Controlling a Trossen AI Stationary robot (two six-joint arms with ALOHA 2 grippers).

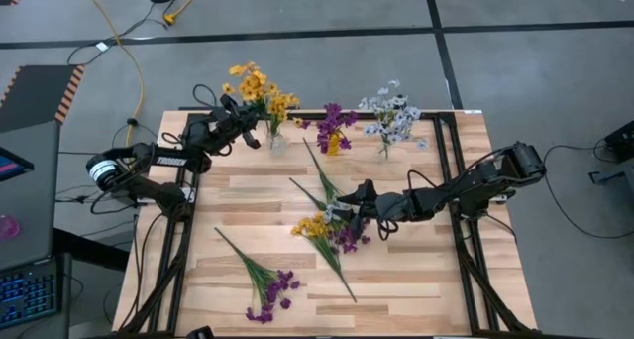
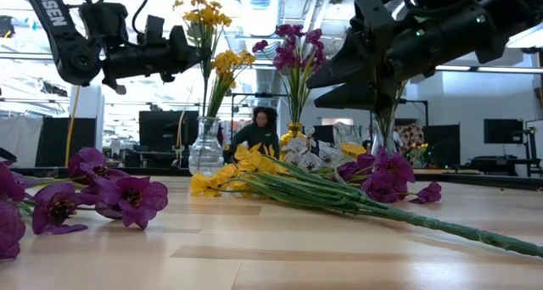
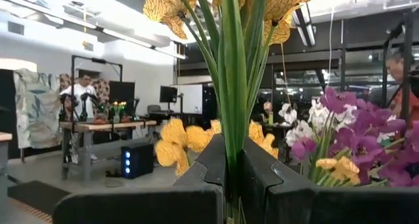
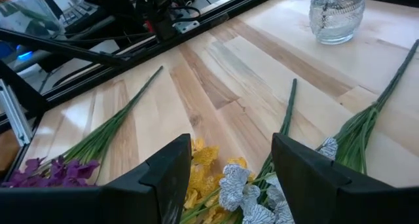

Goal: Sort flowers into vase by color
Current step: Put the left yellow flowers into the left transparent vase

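Note:
I should lower the yellow sprig with my left gripper before I release it. My fingers are holding its stem level with the yellow flowers in the clear vase.
Three vases stand along the table's far edge: a clear vase [image 1: 274,139] with yellow flowers [image 1: 260,89], a gold vase [image 1: 333,144] with purple flowers, and a clear vase [image 1: 384,149] with whitish flowers. My left gripper [image 3: 232,164] is shut on a yellow sprig over the left vase. A pile of yellow [image 1: 311,226], white [image 4: 237,190] and purple [image 1: 349,238] sprigs lies mid-table. My right gripper [image 4: 230,160] hovers open just above that pile, touching nothing. One purple sprig [image 1: 265,291] lies near the near edge. My left gripper pinches the yellow sprig's green stem [image 3: 233,129] between its two fingers, some way below the blossoms. It comes in about level from the table's left [image 1: 253,123], fingers across the stem. The stem stands upright, and its lower end runs down toward the clear vase [image 2: 206,147].
Black rails frame the table's left and right edges [image 1: 458,170]. Bare wood lies between the pile and the vases and toward the near right corner [image 1: 436,280]. People and other tables show in the room beyond. Cables and a monitor sit off the table's left.

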